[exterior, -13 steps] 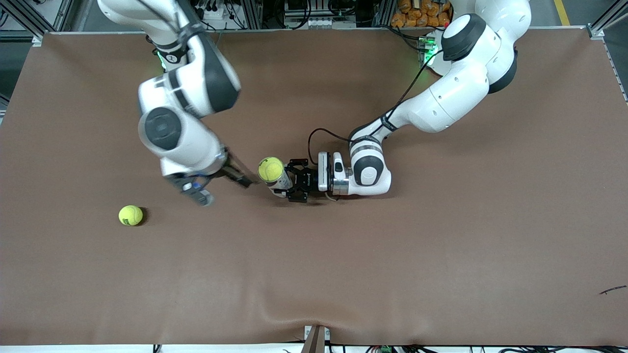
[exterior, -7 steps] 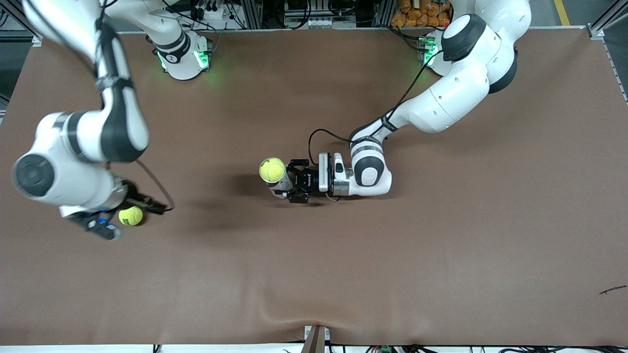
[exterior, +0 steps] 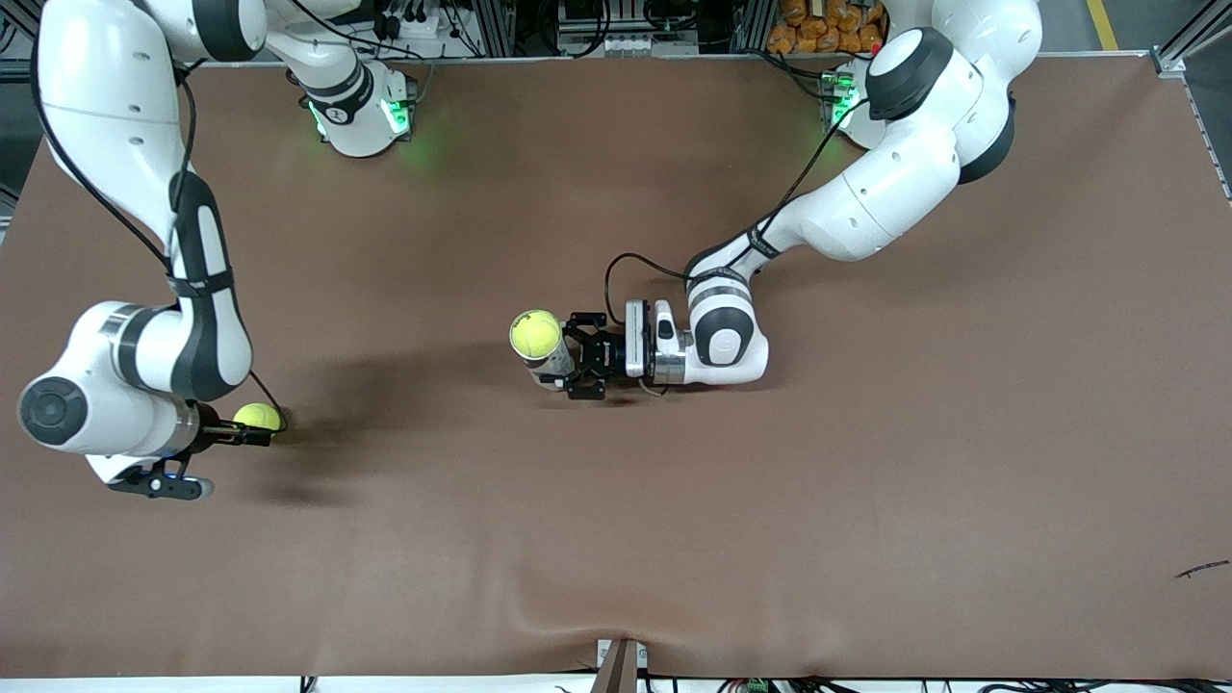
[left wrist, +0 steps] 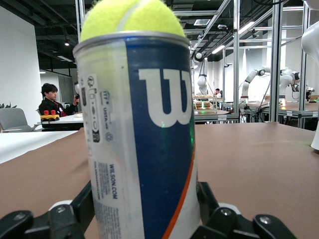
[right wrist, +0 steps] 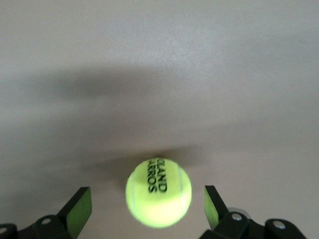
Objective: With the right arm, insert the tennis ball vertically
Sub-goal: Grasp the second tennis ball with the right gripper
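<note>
Next, my right gripper needs to grab the loose tennis ball (exterior: 258,416) by its round middle. Then my right gripper needs to insert the ball vertically into the Wilson can.
A loose yellow tennis ball (exterior: 258,416) (right wrist: 158,191) lies on the brown table toward the right arm's end. My right gripper (exterior: 256,429) (right wrist: 147,209) is low over it and open. One black finger (right wrist: 79,209) stands on each side of the ball without touching it. At the table's middle an upright Wilson tennis ball can (exterior: 551,364) (left wrist: 144,139) has a second ball (exterior: 535,333) (left wrist: 132,17) showing at its mouth. My left gripper (exterior: 560,352) (left wrist: 147,211) is level above the table, its fingers against both sides of the can.
The brown table cover (exterior: 770,500) is otherwise bare apart from a small dark scrap (exterior: 1201,569) near its right edge. The two arm bases (exterior: 356,115) (exterior: 857,106) stand along the edge farthest from the front camera.
My right arm has swung from beside the can to the loose ball and come down to just above it. The left gripper and the can have stayed in place.
</note>
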